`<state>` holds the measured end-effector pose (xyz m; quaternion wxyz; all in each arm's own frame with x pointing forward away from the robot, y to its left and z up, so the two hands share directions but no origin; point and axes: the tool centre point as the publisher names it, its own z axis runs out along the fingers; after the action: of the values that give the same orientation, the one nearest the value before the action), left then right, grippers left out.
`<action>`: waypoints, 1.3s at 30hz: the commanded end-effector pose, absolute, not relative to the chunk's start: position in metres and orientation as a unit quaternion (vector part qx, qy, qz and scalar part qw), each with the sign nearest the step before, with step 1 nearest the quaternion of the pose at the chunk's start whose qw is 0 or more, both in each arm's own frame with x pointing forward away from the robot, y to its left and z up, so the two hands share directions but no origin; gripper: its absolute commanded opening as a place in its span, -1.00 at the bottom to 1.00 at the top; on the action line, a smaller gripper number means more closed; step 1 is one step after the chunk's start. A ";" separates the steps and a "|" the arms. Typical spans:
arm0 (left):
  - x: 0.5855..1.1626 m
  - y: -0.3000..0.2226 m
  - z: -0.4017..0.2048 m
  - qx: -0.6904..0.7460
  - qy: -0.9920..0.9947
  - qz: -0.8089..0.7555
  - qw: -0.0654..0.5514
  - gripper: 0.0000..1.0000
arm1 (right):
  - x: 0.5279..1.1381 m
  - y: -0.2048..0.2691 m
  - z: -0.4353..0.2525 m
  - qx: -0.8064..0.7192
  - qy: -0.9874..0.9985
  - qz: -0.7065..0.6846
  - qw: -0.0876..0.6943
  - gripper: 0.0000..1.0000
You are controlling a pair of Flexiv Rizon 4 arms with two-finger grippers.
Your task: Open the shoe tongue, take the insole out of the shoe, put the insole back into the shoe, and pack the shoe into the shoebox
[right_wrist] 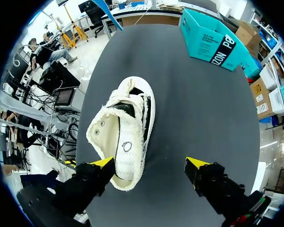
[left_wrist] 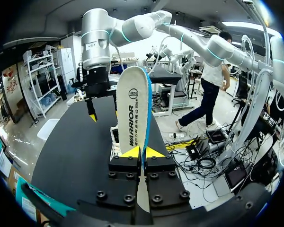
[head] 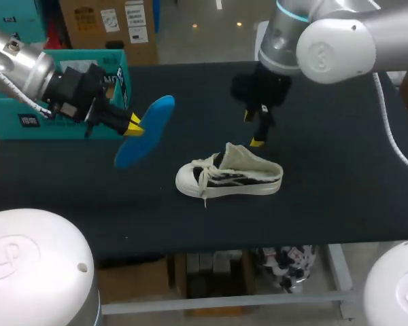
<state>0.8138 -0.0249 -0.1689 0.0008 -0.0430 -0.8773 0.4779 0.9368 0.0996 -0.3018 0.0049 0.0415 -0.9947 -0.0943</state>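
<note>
My right gripper will next grab the white shoe by its fleece edge to turn the shoe so that its heel points toward me.
A white canvas shoe stands on its sole in the middle of the black table, toe toward the left. The blue insole hangs in the air left of the shoe, my left gripper shut on its edge. From the left wrist, the insole stands up from between the yellow tips of my left gripper, white printed face showing. My right gripper hovers open just behind the shoe's heel. Under the right wrist, the shoe lies against one tip of my right gripper, heel nearest.
A teal shoebox stands at the table's back left, also seen ahead of the right gripper as the teal shoebox. The table's front edge runs close below the shoe.
</note>
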 end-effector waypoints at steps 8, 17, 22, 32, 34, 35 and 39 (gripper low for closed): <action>0.805 0.005 -0.184 0.014 -0.874 0.483 -0.045 -1.00 | 0.933 0.120 -0.329 0.029 -0.999 0.016 -0.005 1.00; 0.808 0.024 -0.194 0.040 -0.873 0.483 -0.051 -1.00 | 0.933 0.130 -0.346 0.010 -0.999 0.051 -0.007 1.00; 0.810 0.028 -0.197 0.045 -0.874 0.480 -0.052 -1.00 | 0.931 0.130 -0.357 -0.009 -0.998 0.057 -0.004 -1.00; 0.824 0.026 -0.201 0.032 -0.879 0.474 -0.040 -1.00 | 0.923 0.128 -0.352 -0.079 -0.996 0.039 -0.019 -1.00; 0.827 0.025 -0.201 0.027 -0.879 0.474 -0.039 -1.00 | 0.920 0.128 -0.351 -0.088 -0.995 0.034 -0.021 -1.00; 0.829 0.024 -0.200 0.023 -0.880 0.474 -0.037 -1.00 | 0.919 0.128 -0.351 -0.095 -0.995 0.034 -0.021 -1.00; 0.835 0.020 -0.198 0.006 -0.881 0.472 -0.033 -1.00 | 0.915 0.128 -0.349 -0.125 -0.992 0.022 -0.019 -1.00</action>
<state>0.8241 0.0214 -0.1983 -0.0461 0.0151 -0.8805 0.4716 0.9179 0.1308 -0.3510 -0.0149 -0.1191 -0.9924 0.0282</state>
